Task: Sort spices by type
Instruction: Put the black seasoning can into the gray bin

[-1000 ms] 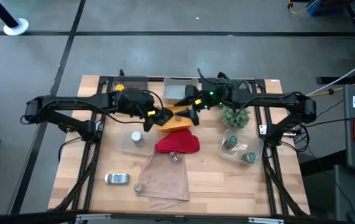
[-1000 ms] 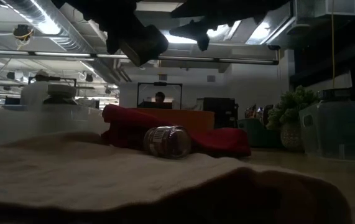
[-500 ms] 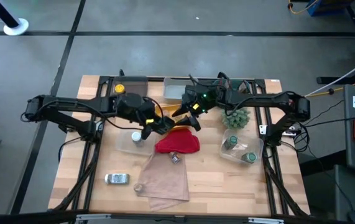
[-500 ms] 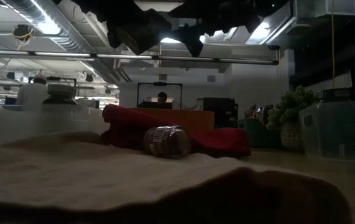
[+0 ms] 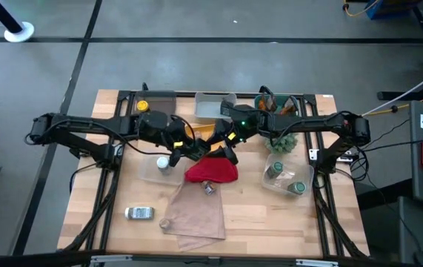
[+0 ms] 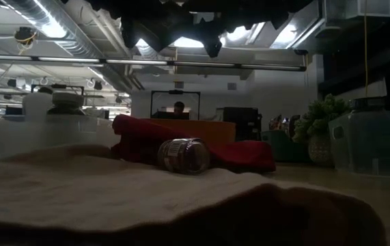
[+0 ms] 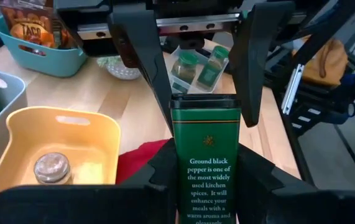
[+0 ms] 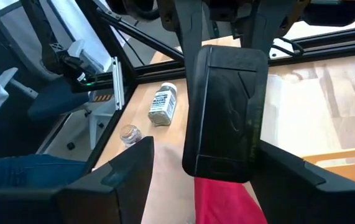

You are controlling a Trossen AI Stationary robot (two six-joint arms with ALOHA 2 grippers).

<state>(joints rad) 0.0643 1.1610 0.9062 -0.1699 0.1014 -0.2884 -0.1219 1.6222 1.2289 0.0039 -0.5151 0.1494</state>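
Observation:
I should next use my right gripper to sort the pepper tin into the gray bin, so I should grab the tin by its black lid end point(image 8: 227, 115).
A green pepper tin point(image 7: 205, 155), one of the spices, hangs over the red cloth point(image 5: 211, 170) with my left gripper point(image 5: 191, 148) shut on it. My right gripper point(image 5: 222, 146) faces it from the table's right, open. Its fingers point(image 7: 143, 59) stand on either side of the tin's top end, and I cannot tell whether they touch it. In the right wrist view the tin's black lid point(image 8: 227, 112) fills the gap. A silver-capped jar point(image 6: 184, 155) lies on its side on the tan cloth, at the near edge of the red cloth. My left gripper pinches the tin's lower part by its two broad sides point(image 7: 176, 171) between its two fingers. They come from the table's left, slanting a little down, and lie along the tin. The tin points away from the gripper, label side showing, lifted clear above the cloth.
A yellow tray point(image 7: 15, 134) holds a tan-topped pot point(image 7: 51, 168). A teal basket point(image 7: 37, 56) holds sachets. A clear tub point(image 5: 285, 178) holds green-lidded jars, beside the plant point(image 5: 281, 141). A tan cloth point(image 5: 196, 215), a jar point(image 5: 139, 213) and a small pot point(image 5: 165, 222) lie near the front.
My right gripper has moved toward the table's left and near edge and sunk a little, bringing its fingers around the tin's free end. My left gripper has swung the tin slightly toward the near edge, still shut on it.

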